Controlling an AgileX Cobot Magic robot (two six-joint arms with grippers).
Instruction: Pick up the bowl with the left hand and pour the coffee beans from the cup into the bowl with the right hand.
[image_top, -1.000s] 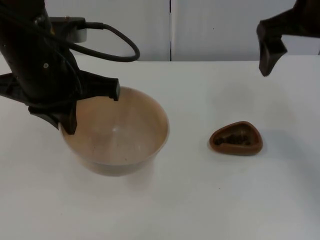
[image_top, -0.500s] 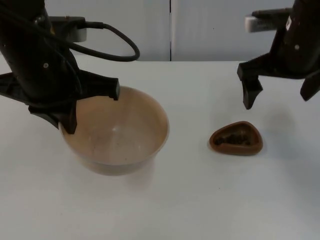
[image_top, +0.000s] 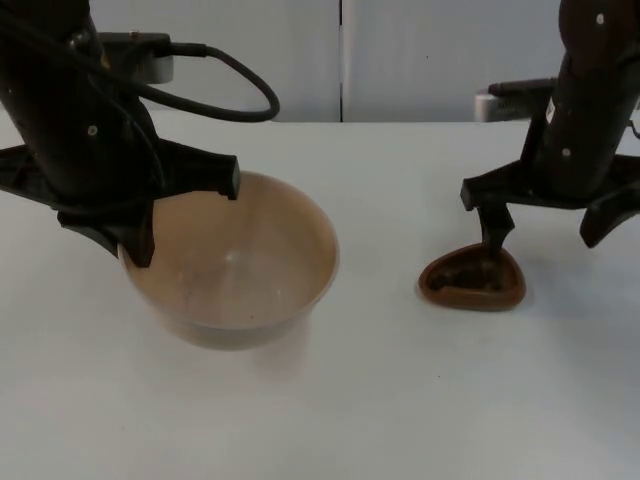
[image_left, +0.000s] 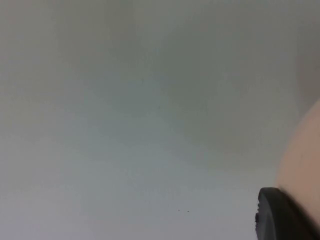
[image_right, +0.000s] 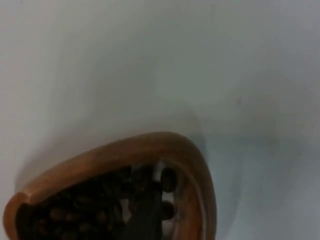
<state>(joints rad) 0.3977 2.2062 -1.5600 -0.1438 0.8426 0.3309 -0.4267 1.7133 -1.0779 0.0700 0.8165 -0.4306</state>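
Note:
The right gripper pinches the cup upright by the side at its wide end (image_top: 514, 273) next, since coffee beans crowd the cup's narrow end.
A wide tan bowl (image_top: 240, 265) hangs a little above the table at the left. My left gripper (image_top: 185, 215) is shut on its left rim, and one black fingertip (image_left: 280, 215) rests against the bowl's wall (image_left: 302, 155). At the right, a small brown cup (image_top: 472, 278) with a rounded three-cornered rim stands on the table and holds coffee beans (image_right: 90, 215). My right gripper (image_top: 545, 230) is open just behind the cup, its left finger at the cup's back rim. In the right wrist view a dark fingertip (image_right: 146, 220) reaches over the beans inside the cup's rim (image_right: 195, 170).
The white table (image_top: 380, 400) runs bare between bowl and cup and along the front. The grey partition wall (image_top: 420, 60) closes the back.
My right gripper has come down and leftward from the upper right until it stands at the cup's back rim. The left arm and the bowl have stayed where they were.

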